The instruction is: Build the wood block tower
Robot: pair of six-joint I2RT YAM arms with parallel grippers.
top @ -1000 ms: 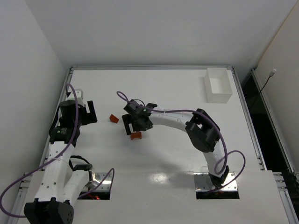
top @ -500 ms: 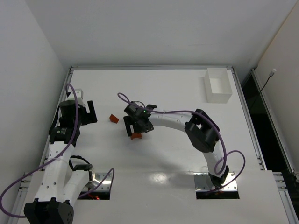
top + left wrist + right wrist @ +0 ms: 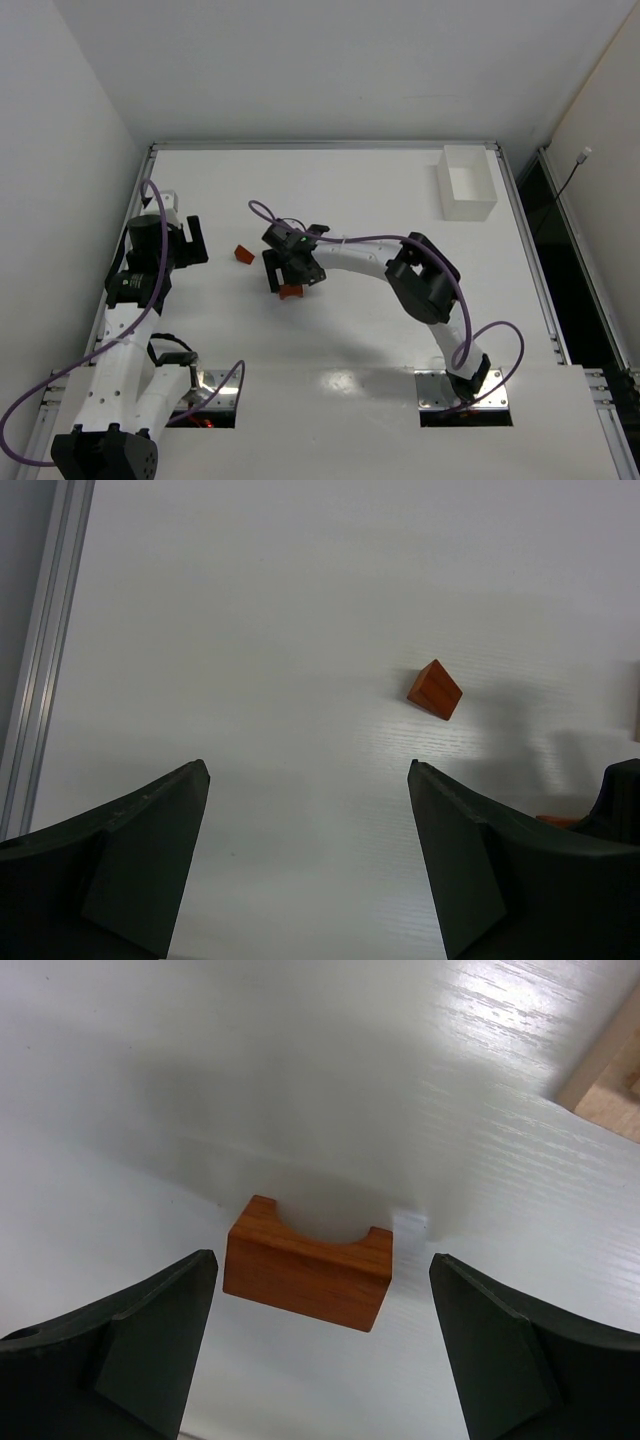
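Observation:
The two ends of the arch block [image 3: 291, 291] [image 3: 308, 1272] are between both fingers of the right gripper, so the robot needs to close it now. Closing now would hold the block.
A reddish-orange arch block [image 3: 308, 1272] lies on the white table, its hollow facing away from me. My right gripper [image 3: 320, 1257] hangs open just above it, one finger on each side, not touching. From above, the arch block [image 3: 291, 291] peeks out under the right gripper [image 3: 290, 274]. A reddish-orange wedge [image 3: 243, 254] lies just left of it, also visible as the wedge [image 3: 434, 690] ahead of my open, empty left gripper [image 3: 308, 767]. The left gripper [image 3: 190, 240] sits by the table's left side. Part of a pale wooden stack [image 3: 605, 1070] shows at the frame corner.
A white rectangular box [image 3: 467, 182] stands at the far right corner. A metal rail [image 3: 40, 650] runs along the table's left edge. The right arm's elbow [image 3: 422, 280] rises over the table's middle right.
The right arm has lowered slightly, its gripper settling over the arch block. The left arm and both orange blocks have not moved.

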